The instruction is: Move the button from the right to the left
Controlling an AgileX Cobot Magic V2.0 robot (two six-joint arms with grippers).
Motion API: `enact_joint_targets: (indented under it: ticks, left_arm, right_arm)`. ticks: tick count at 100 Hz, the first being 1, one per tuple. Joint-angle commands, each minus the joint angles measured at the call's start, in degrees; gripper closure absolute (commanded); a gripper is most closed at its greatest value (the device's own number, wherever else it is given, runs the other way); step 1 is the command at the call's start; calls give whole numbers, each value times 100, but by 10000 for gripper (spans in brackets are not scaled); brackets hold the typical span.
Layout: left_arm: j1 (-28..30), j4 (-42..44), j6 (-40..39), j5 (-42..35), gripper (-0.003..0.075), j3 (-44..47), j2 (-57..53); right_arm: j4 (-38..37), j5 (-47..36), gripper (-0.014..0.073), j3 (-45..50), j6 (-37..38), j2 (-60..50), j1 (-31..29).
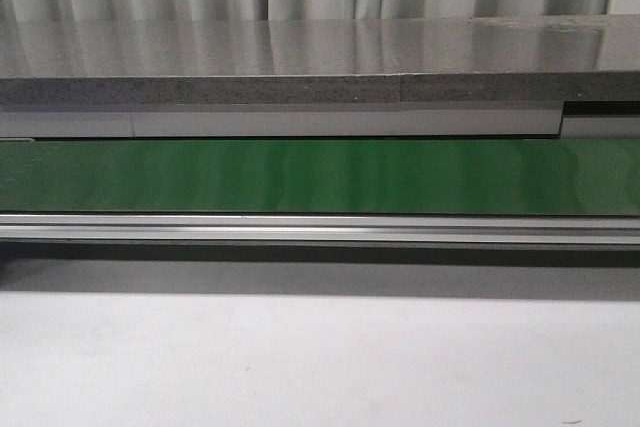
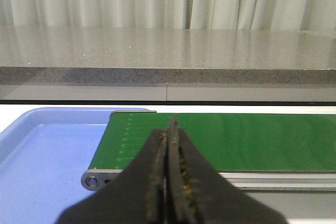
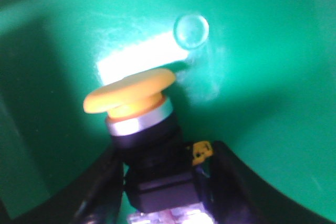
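The button's black body hangs over the glossy green tray, so my right gripper should keep holding it and first rise about 10 cm and move about 13 cm across, over the conveyor belt, before it lets go.
The button point(image 3: 131, 90) shows only in the right wrist view: a round yellow-orange head, a silver collar and a black blocky body. My right gripper point(image 3: 165, 182) is shut on the black body, one finger on each side, with the head pointing away from the wrist over a glossy green surface point(image 3: 262, 77). My left gripper point(image 2: 169, 129) is shut and empty, hovering near the end of the green conveyor belt point(image 2: 252, 140). Neither gripper nor the button shows in the front view.
A blue tray point(image 2: 42, 156) lies beside the belt's end roller point(image 2: 93, 181). The belt point(image 1: 320, 175) runs across the front view with a metal rail point(image 1: 320, 229) before it and a grey stone counter point(image 1: 300, 57) behind. A round dimple point(image 3: 191, 30) marks the green surface.
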Motion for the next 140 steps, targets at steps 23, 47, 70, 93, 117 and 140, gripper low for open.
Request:
enact_joint_targets:
  ticks: [23,47,70,93,117,140]
  left_arm:
    - [-20,-4,-54,-447,741,258,-176]
    - [-20,-4,-54,-447,741,258,-176]
    - [-20,-4,-54,-447,741,258,-176]
    - [-20,-4,-54,-447,741,258,-176]
    - [-20,-4,-54,-447,741,258,-176]
    - [-20,-4,-54,-447,741,258,-176]
  right_arm:
    - [250,323,534,-371,31,-806,-15]
    - [226,776,534,-371,237,-1838,252]
    - [3,1040,534,-201,662,-2214,1089]
    - [-300,951,534,-74,963,-2017,1734]
    - [-473,1049,419,-74,1138,-1836,1784]
    - [-478,1010,54,-74,1182,-1728,1784]
